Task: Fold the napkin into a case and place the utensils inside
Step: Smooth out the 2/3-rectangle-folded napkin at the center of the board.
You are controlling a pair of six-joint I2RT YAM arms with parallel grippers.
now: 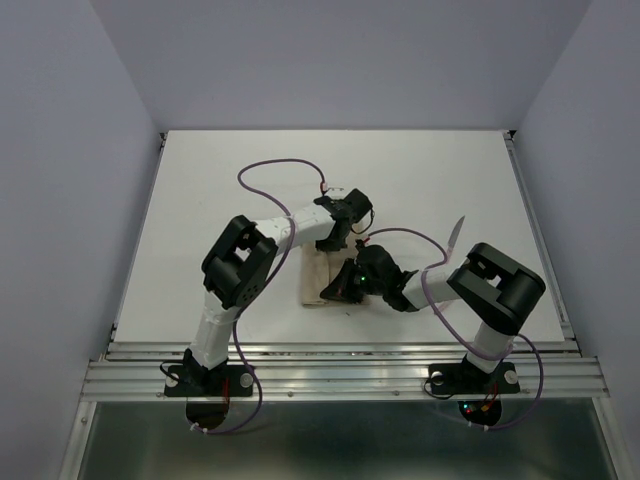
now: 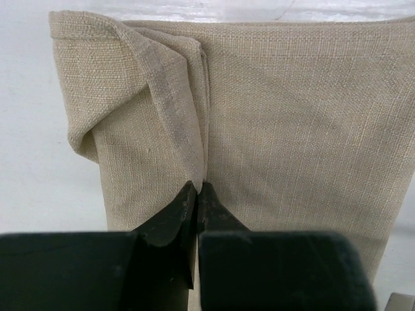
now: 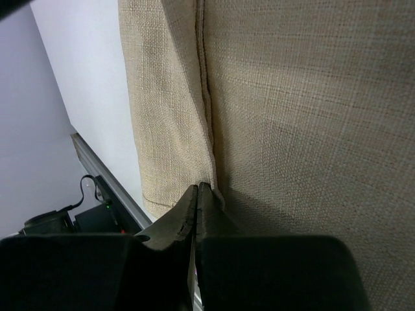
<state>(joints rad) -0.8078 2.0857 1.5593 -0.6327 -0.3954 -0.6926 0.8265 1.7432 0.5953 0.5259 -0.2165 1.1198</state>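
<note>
The left gripper should next move away from the flap's edge (image 1: 327, 250) (image 2: 200, 184) to the napkin's left side, while the right gripper stays at the napkin's near end.
The napkin (image 1: 313, 281) lies folded into a narrow beige oblong on the white table (image 1: 220, 190), between the two arms. My left gripper (image 1: 343, 238) hangs over its far end. In the left wrist view that gripper (image 2: 199, 188) is all but shut, and the napkin's (image 2: 292, 116) folded edge runs straight into its tips. My right gripper (image 1: 338, 288) is low over the napkin's near right side. In the right wrist view it (image 3: 198, 187) is shut, its tips set against the napkin's (image 3: 298, 129) hem. One pale utensil (image 1: 458, 232) lies just beyond the right arm's forearm.
Purple cables (image 1: 262, 172) loop off both arms above the table. A metal rail (image 1: 340, 350) runs along the near edge, in front of the arm bases. Grey walls close in the left, right and far sides.
</note>
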